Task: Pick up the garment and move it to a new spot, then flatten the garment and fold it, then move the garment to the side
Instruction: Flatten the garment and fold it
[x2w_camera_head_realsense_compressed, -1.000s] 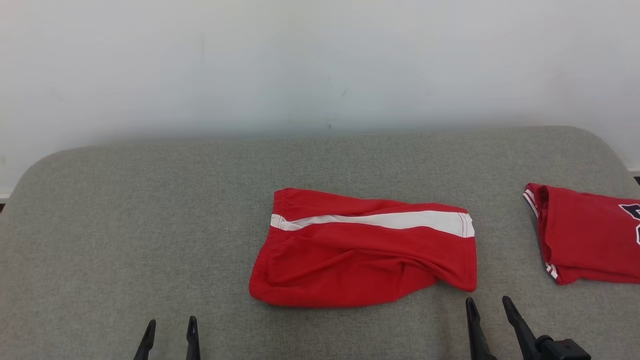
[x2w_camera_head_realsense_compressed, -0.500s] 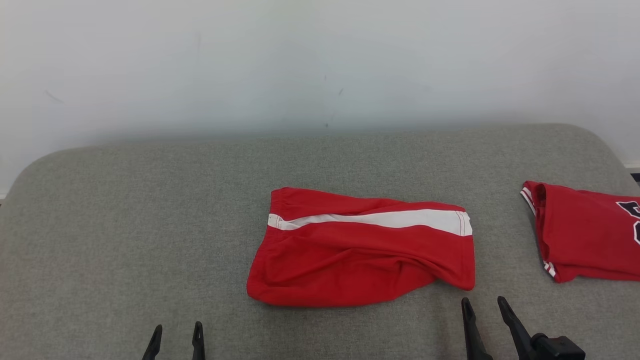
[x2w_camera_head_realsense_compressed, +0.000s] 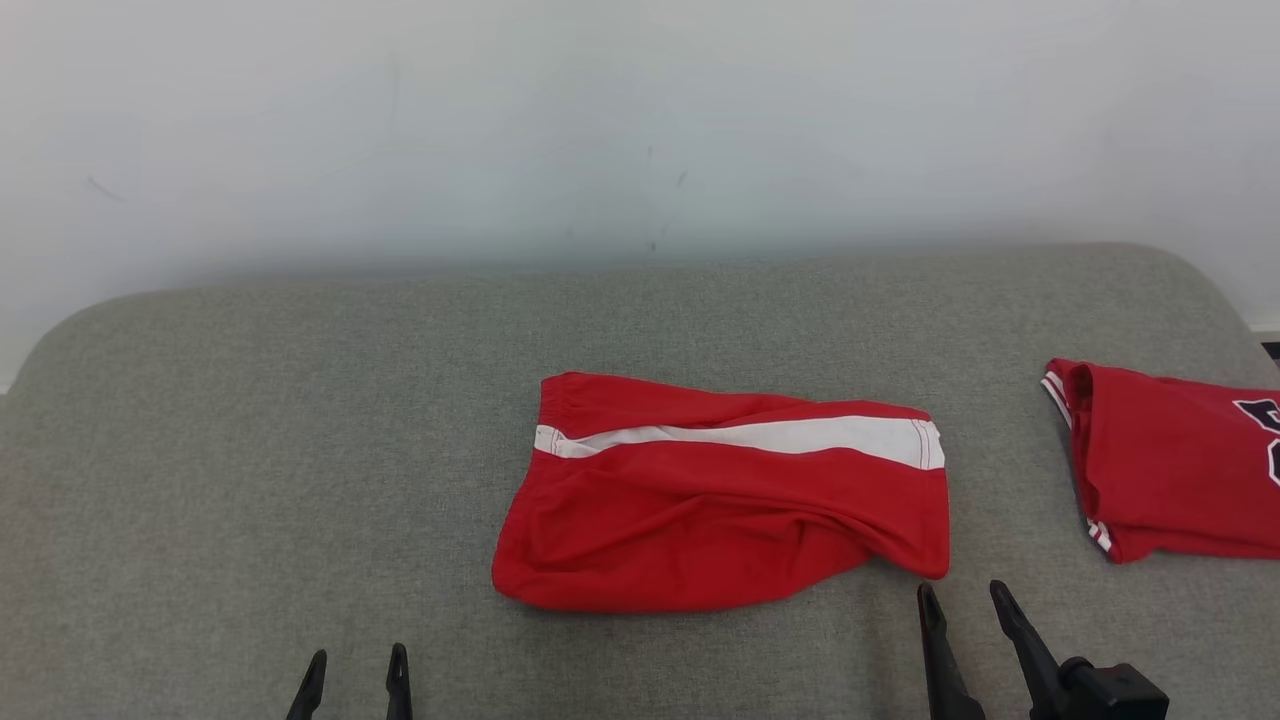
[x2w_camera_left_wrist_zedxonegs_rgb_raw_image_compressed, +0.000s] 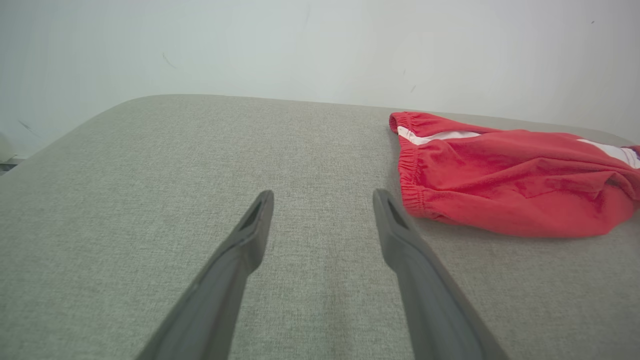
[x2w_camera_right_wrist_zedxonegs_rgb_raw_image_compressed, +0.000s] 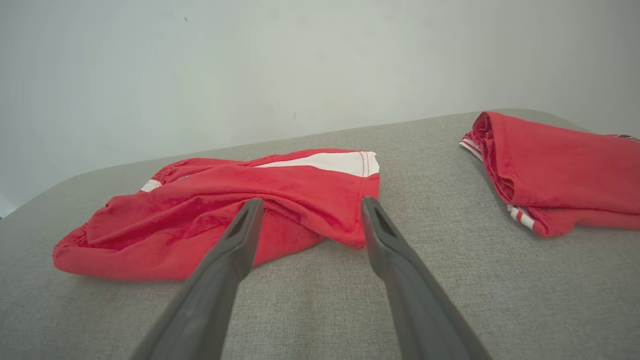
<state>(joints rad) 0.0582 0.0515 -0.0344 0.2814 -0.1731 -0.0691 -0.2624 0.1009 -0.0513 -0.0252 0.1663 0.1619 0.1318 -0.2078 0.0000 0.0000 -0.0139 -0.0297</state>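
Observation:
The shorts are next for my left gripper, which will grab them by their elastic waistband (x2w_camera_head_realsense_compressed: 543, 438). The waistband's gathered edge stands up, while the slack cloth (x2w_camera_head_realsense_compressed: 684, 516) lies in loose folds.
The garment (x2w_camera_head_realsense_compressed: 720, 510), red shorts with a white side stripe, lies folded over at the middle of the grey fabric surface (x2w_camera_head_realsense_compressed: 300, 420). Its elastic waistband is at its left end. My right gripper (x2w_camera_head_realsense_compressed: 962, 588) is open just in front of its near right corner, not touching it. In the right wrist view that gripper (x2w_camera_right_wrist_zedxonegs_rgb_raw_image_compressed: 311, 201) has the garment (x2w_camera_right_wrist_zedxonegs_rgb_raw_image_compressed: 210, 220) right beyond its tips. My left gripper (x2w_camera_head_realsense_compressed: 358, 652) stands open and empty over bare fabric at the lower left. From the left wrist, this gripper (x2w_camera_left_wrist_zedxonegs_rgb_raw_image_compressed: 322, 195) has the garment's waistband end (x2w_camera_left_wrist_zedxonegs_rgb_raw_image_compressed: 500, 180) to its right.
A second red garment (x2w_camera_head_realsense_compressed: 1170, 470) with white trim and dark lettering lies folded at the right edge of the surface, also in the right wrist view (x2w_camera_right_wrist_zedxonegs_rgb_raw_image_compressed: 560, 170). A white wall (x2w_camera_head_realsense_compressed: 640, 130) stands behind the surface, whose far corners are rounded.
The head view has shifted slightly. My left gripper has edged a little right and lower in the picture. My right gripper has crept slightly toward the garment's corner. The garment lies as before.

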